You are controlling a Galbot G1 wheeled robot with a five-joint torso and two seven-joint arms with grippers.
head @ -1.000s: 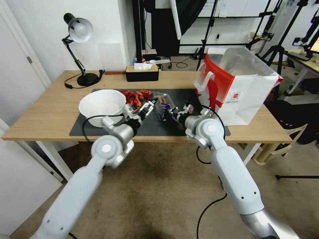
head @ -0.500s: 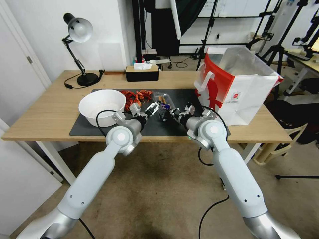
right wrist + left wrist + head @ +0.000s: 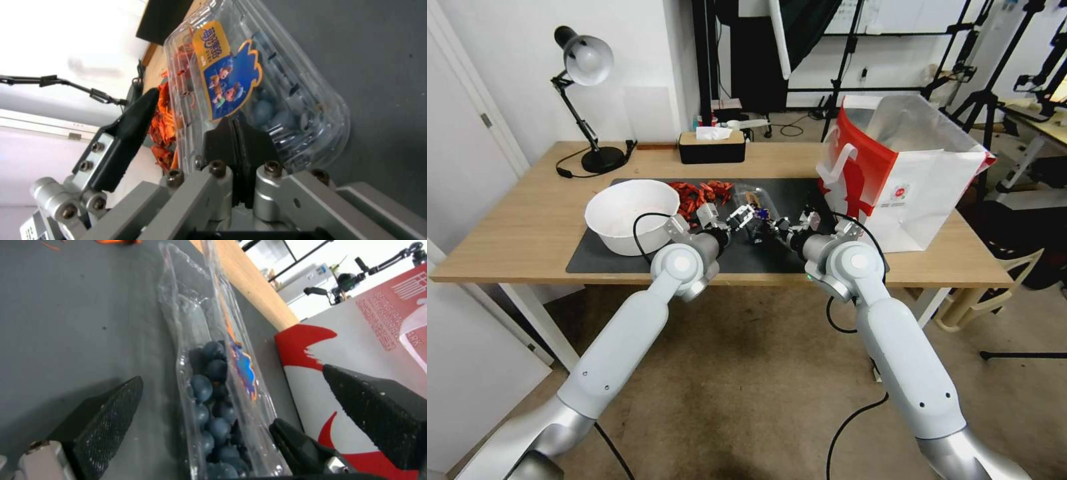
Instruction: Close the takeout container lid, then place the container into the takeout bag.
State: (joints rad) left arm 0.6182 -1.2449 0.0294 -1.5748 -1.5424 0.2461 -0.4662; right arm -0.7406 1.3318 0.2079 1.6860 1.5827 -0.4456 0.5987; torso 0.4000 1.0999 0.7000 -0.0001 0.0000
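Loose blueberries show through the gap under the lid. My left gripper should next grab the takeout container (image 3: pixel 757 212) by its open side opposite the hinge.
The takeout container (image 3: pixel 757 212) is a small clear clamshell with dark blueberries (image 3: pixel 209 386), lying on the black mat. Its lid (image 3: pixel 249 66) with the orange-blue label (image 3: pixel 222 80) lies over the berries; I cannot tell whether it is snapped tight. My right gripper (image 3: pixel 771 225) is shut on the container's near rim, its pads (image 3: pixel 222 136) pinched together. My left gripper (image 3: pixel 740 215) is open just left of the container, its fingers (image 3: pixel 111 413) straddling the box from that side without touching it. The red-and-white takeout bag (image 3: pixel 907 180) stands open to the right.
A white bowl (image 3: pixel 630 215) sits on the mat's left end, and a pile of red crayfish (image 3: pixel 700 192) lies behind the left gripper. A desk lamp (image 3: pixel 587 67) and a black tissue box (image 3: pixel 712 147) stand at the table's back.
My left arm has swung right and its open gripper has come up beside the container. The right gripper and the container have hardly moved.
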